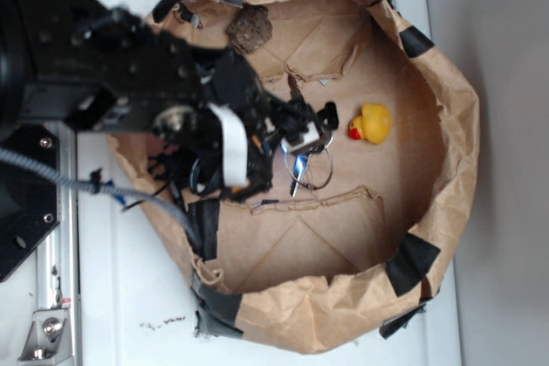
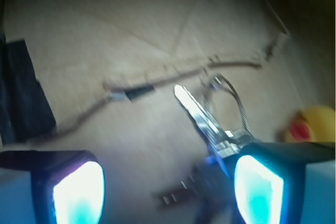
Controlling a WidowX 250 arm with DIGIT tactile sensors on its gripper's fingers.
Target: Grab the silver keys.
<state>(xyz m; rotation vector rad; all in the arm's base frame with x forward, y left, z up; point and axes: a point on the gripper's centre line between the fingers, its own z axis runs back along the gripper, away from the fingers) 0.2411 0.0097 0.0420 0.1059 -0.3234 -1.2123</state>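
Observation:
The gripper should next grab the silver keys by their thin silver-grey wire, to pick them out of the bag.
The silver keys lie on the brown paper floor of the bag, fanned out on thin wire rings. In the wrist view the keys lie against the front of the right fingertip, and a darker part of the bunch reaches into the gap. My gripper hangs just over them, beside the rings. In the wrist view my gripper is open wide, with only paper floor and that dark part between the glowing pads. The view is blurred.
A yellow rubber duck sits right of the keys and shows at the wrist view's right edge. A brown rough lump lies at the bag's far rim. The crumpled paper wall with black tape patches rings the floor.

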